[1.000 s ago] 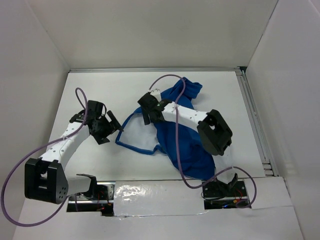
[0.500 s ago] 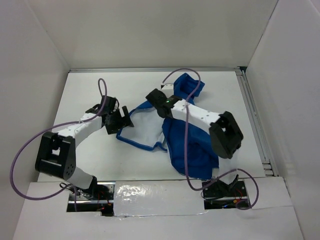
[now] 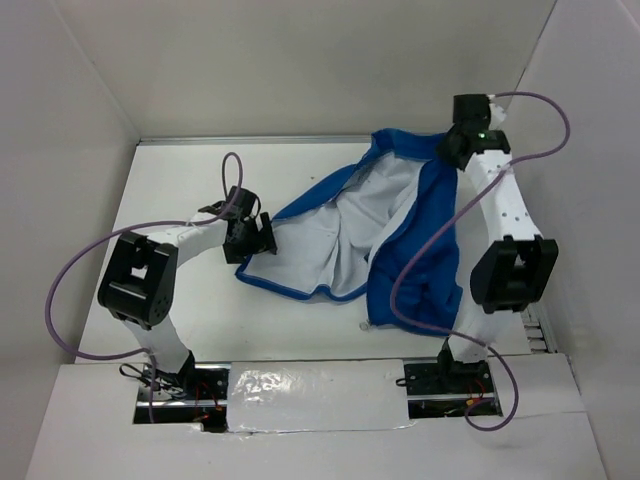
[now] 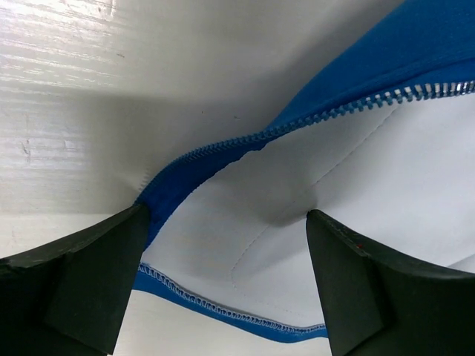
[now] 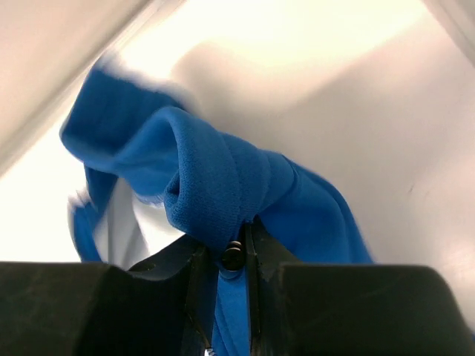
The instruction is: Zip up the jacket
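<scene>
I am not ready to close my left gripper on the jacket's blue left edge yet. I should move the gripper about 7 cm back toward my base first, because the edge runs under one finger in the left wrist view.
The blue jacket [image 3: 432, 255] lies spread open on the table with its white lining [image 3: 345, 235] facing up. My right gripper [image 3: 462, 143] is at the far right corner, raised, and shut on a bunched fold of the jacket [image 5: 215, 170]; a small black snap [image 5: 233, 256] sits between its jaws [image 5: 231, 246]. My left gripper [image 3: 262, 240] is at the jacket's left corner and open. In the left wrist view that corner lies under the finger on the left, with the zipper teeth [image 4: 334, 111] running along the blue edge above the left gripper [image 4: 226, 222].
White walls enclose the table [image 3: 180, 190] on three sides. A metal rail [image 3: 507, 235] runs along the right edge. Purple cables loop over both arms. Foil tape [image 3: 310, 385] covers the near edge between the arm bases.
My right gripper has closed on the jacket and carried it from the middle to the far right corner, pulling it open. My left gripper has moved right to the jacket's left corner, still open.
</scene>
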You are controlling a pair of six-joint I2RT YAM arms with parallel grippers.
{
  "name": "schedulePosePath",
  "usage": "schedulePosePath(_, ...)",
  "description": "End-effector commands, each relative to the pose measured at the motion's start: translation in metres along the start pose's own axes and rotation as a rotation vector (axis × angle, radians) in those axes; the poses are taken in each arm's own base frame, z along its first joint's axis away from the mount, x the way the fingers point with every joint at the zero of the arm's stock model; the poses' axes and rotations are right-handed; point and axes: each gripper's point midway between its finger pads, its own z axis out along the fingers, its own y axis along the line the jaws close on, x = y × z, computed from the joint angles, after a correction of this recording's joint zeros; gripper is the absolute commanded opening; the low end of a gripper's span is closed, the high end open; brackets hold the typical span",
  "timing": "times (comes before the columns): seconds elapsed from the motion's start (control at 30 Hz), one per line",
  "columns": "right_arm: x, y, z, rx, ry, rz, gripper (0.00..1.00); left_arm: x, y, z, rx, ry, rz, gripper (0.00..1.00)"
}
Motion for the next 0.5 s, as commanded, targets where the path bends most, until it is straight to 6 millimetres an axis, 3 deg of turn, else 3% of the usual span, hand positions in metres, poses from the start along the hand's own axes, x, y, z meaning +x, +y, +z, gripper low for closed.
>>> schedulePosePath(0.0, -0.036, -0.013, 0.038, 0.018, 0.013, 0.118, 0.00, 0.003, 0.000, 0.003, -0.056, 0.004, -0.009, 0.99)
schedulePosePath(0.03, -0.026, -0.020, 0.070, 0.056, 0.071, 0.145, 0.00, 0.004, -0.001, 0.003, -0.062, 0.006, -0.003, 0.99)
schedulePosePath(0.07, -0.054, -0.014, 0.066, 0.044, 0.048, 0.171, 0.00, 0.006, -0.002, 0.003, -0.066, 0.010, 0.002, 0.99)
schedulePosePath(0.1, -0.064, -0.022, 0.077, 0.066, 0.045, 0.203, 0.00, 0.009, -0.003, 0.003, -0.071, 0.014, 0.011, 0.99)
schedulePosePath(0.13, -0.078, -0.016, 0.092, 0.057, 0.022, 0.208, 0.08, 0.008, -0.004, 0.001, -0.078, 0.008, 0.009, 0.99)
schedulePosePath(0.17, -0.079, -0.019, 0.097, 0.059, 0.035, 0.207, 0.12, 0.012, -0.005, -0.001, -0.085, 0.013, 0.012, 0.99)
schedulePosePath(0.23, -0.084, -0.011, 0.103, 0.021, 0.027, 0.187, 0.40, 0.012, -0.006, -0.004, -0.093, 0.005, 0.018, 0.99)
schedulePosePath(0.27, -0.081, -0.007, 0.102, 0.003, 0.032, 0.171, 0.50, 0.012, -0.007, -0.006, -0.093, 0.003, 0.022, 0.99)
schedulePosePath(0.3, -0.079, -0.002, 0.096, -0.022, 0.037, 0.125, 0.66, 0.011, -0.009, -0.008, -0.089, -0.002, 0.024, 0.99)
schedulePosePath(0.33, -0.073, -0.001, 0.081, -0.036, 0.041, 0.099, 0.80, 0.011, -0.011, -0.010, -0.084, -0.004, 0.030, 0.99)
schedulePosePath(0.37, -0.071, 0.012, 0.071, -0.069, 0.016, 0.041, 0.88, 0.012, -0.012, -0.011, -0.083, -0.004, 0.031, 0.99)
schedulePosePath(0.4, -0.081, 0.021, 0.039, -0.103, -0.033, 0.017, 0.91, 0.012, -0.013, -0.012, -0.080, -0.005, 0.028, 0.99)
schedulePosePath(0.43, -0.065, 0.019, 0.037, -0.094, -0.014, -0.019, 1.00, 0.012, -0.014, -0.013, -0.082, -0.007, 0.025, 0.99)
schedulePosePath(0.47, -0.062, 0.018, 0.025, -0.080, -0.030, -0.045, 1.00, 0.014, -0.013, -0.013, -0.093, -0.003, 0.021, 0.99)
